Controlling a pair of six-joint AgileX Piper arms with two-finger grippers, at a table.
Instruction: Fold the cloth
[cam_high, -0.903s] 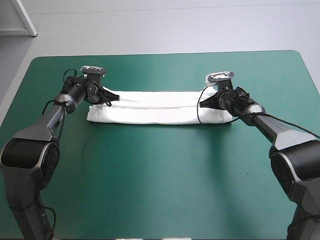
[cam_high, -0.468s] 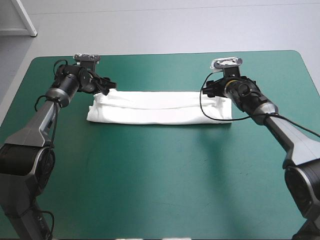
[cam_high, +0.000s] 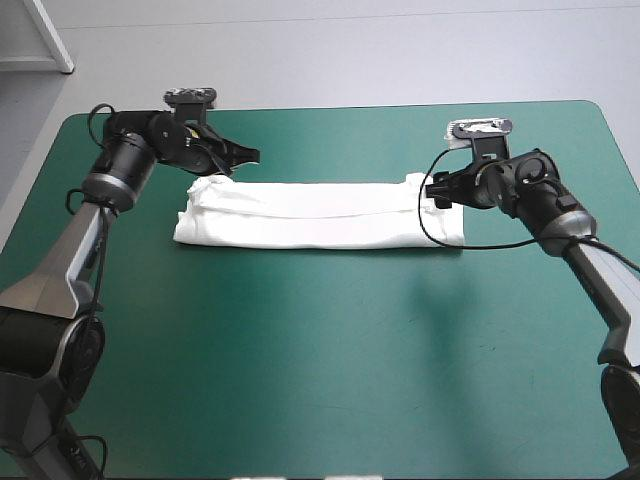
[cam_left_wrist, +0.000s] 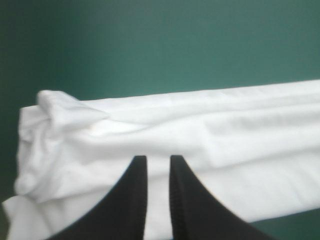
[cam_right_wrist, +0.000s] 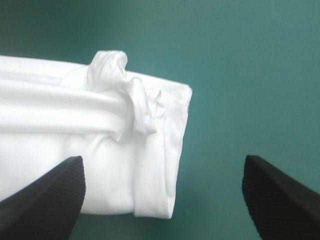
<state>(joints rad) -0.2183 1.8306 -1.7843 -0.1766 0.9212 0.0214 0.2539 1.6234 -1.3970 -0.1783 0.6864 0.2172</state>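
I will next use my right gripper to grab the T-shirt by its end with the crumpled tuft (cam_high: 440, 222), to fold the T-shirt's long band (cam_high: 315, 217) shorter.
The white T-shirt (cam_high: 320, 215) lies folded into a long narrow band across the far half of the table. My left gripper (cam_high: 243, 158) hovers just over its far left corner. In the left wrist view its black fingers (cam_left_wrist: 156, 159) stand almost together with a thin slit, and nothing is between them; the T-shirt (cam_left_wrist: 225, 125) lies below. My right gripper (cam_high: 432, 190) hangs over the band's right end. Its fingers (cam_right_wrist: 162, 165) are spread wide apart, and a small crumpled tuft sits on the T-shirt (cam_right_wrist: 50, 120) ahead of them.
The teal-green cover (cam_high: 320, 380) runs wide and bare from the band to the table's near edge. A narrower strip of cover lies between the band and the far edge.
Both grippers let go of the band's far corners and rose off it, the right one drawing outward. The right one opened wide. The left one opened, then drew nearly together again.
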